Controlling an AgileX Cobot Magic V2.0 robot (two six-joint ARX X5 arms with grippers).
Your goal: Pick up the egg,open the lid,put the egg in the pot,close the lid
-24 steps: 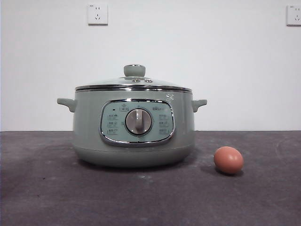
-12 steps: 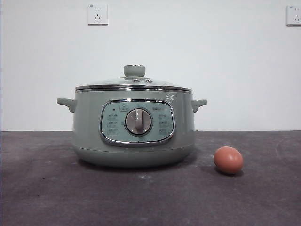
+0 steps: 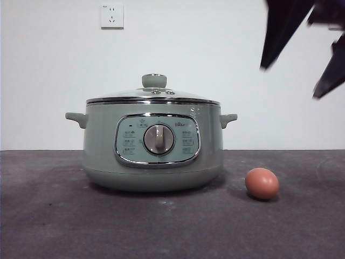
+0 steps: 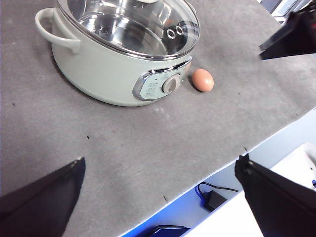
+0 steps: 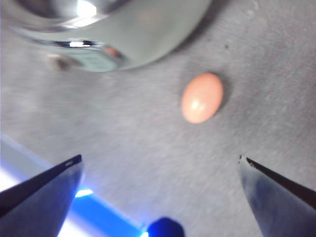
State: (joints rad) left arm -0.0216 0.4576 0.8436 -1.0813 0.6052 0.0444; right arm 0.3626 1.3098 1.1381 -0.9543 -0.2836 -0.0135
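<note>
The right gripper grabs the reddish-brown egg around its rounded shell (image 3: 262, 183) next, to get it into the pot (image 3: 153, 144).
The reddish-brown egg (image 3: 262, 183) lies on the dark table to the right of the pale green pot (image 3: 153, 144). The glass lid (image 3: 153, 95) with its green knob sits shut on the pot. My right gripper (image 3: 299, 75) comes in at the top right of the front view, jaws open and empty, high above the egg; in its wrist view the egg (image 5: 201, 98) lies ahead between the open jaws (image 5: 160, 165). My left gripper (image 4: 160, 165) is open and empty, high and well back from the pot (image 4: 118, 54) and egg (image 4: 202, 80).
The table's front edge (image 4: 237, 153) runs below the left gripper, with a black cable and adapter (image 4: 213, 196) beyond it. A wall with a socket (image 3: 112, 16) stands behind the pot.
The right gripper has come into the front view at the top right, above the egg. The pot, lid and egg have not moved.
</note>
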